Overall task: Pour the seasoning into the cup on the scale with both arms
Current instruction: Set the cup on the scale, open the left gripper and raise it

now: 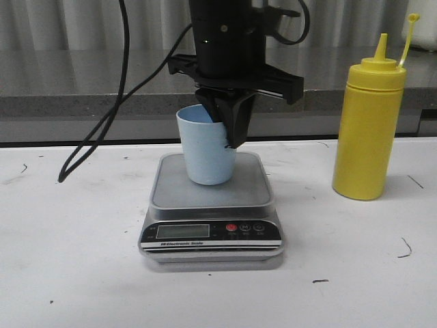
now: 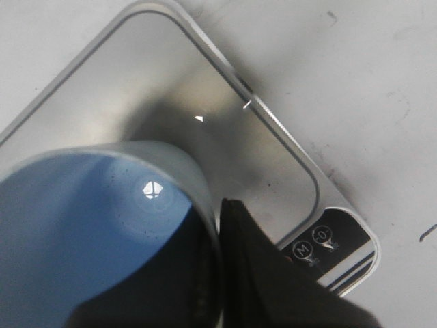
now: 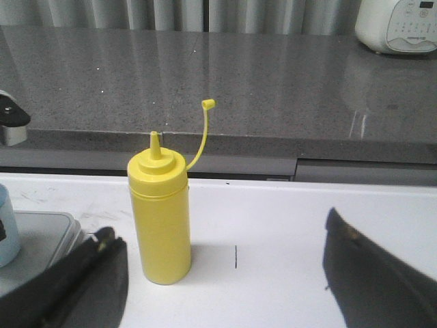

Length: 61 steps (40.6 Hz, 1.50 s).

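Observation:
The left gripper should open now, because the pale blue cup's base point(image 1: 210, 180) is flat on the silver-grey scale's platform point(image 1: 248, 192) and the cup would stay standing there.
The pale blue cup point(image 1: 205, 154) stands on the platform of the silver-grey scale point(image 1: 171, 190) at the table's middle. My left gripper point(image 1: 229, 126) comes down from above and is shut on the cup's right rim, one finger inside and one outside. In the left wrist view the cup point(image 2: 89, 225) fills the lower left, the outer finger point(image 2: 259, 273) lies against its wall, and the scale point(image 2: 205, 89) lies beneath. The yellow seasoning bottle point(image 1: 369, 130) stands upright to the right of the scale, cap off on its tether. My right gripper point(image 3: 225, 270) is open, short of the bottle point(image 3: 160, 219), which stands toward its left finger.
A white table point(image 1: 68, 273) carries everything. A grey counter ledge point(image 1: 82, 82) runs behind it. A black cable point(image 1: 102, 123) hangs left of the cup. A white appliance point(image 3: 399, 24) sits on the counter. The scale's corner point(image 3: 41, 225) shows left of the bottle.

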Tool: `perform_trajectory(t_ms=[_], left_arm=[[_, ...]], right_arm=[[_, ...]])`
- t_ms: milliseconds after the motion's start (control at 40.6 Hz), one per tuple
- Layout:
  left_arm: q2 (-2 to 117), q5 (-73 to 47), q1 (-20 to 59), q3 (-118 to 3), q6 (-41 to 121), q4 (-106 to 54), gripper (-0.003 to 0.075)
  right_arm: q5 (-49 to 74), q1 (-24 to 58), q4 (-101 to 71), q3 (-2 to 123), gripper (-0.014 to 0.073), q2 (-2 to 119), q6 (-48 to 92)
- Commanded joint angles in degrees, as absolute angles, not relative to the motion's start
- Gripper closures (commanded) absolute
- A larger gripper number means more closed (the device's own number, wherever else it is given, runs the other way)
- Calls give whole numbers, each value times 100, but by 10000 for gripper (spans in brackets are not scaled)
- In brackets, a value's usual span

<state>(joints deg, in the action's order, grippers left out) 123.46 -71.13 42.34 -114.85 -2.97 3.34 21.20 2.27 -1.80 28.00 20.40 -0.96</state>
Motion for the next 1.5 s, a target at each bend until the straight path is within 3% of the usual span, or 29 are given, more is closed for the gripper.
perform_trajectory(t_ms=[0,123,320,419,837,1207,1305,1478], left_arm=[[12014,-7254,4280,-11614,-360,357,713],[12014,-7254,4280,-11614,-360,357,584],[12014,-7254,4280,-11614,-360,367,287],[12014,-7254,4280,-11614,-360,366,240],[11745,-7254,4280,-11614,-360,366,239],[10740,-7254,4255,-11064,-360,281,246],[10361,-7254,4167,-10469,-360,296,290],[9591,-7079,3904,-9395,-360,305,449]], right_arm=[[1661,183,-180,3013,-8,2126,-94],[1661,183,-180,3013,-8,2126,-94],[1667,183,-180,3013,-8,2126,-94],[1673,183,-180,3013,-8,2126,-94],[1678,183,-180,3013,-8,2126,-94],[1678,183,-180,3013,-8,2126,-94],[1678,183,-180,3013,-8,2126,-94],[1678,183,-180,3013,-8,2126,-94]])
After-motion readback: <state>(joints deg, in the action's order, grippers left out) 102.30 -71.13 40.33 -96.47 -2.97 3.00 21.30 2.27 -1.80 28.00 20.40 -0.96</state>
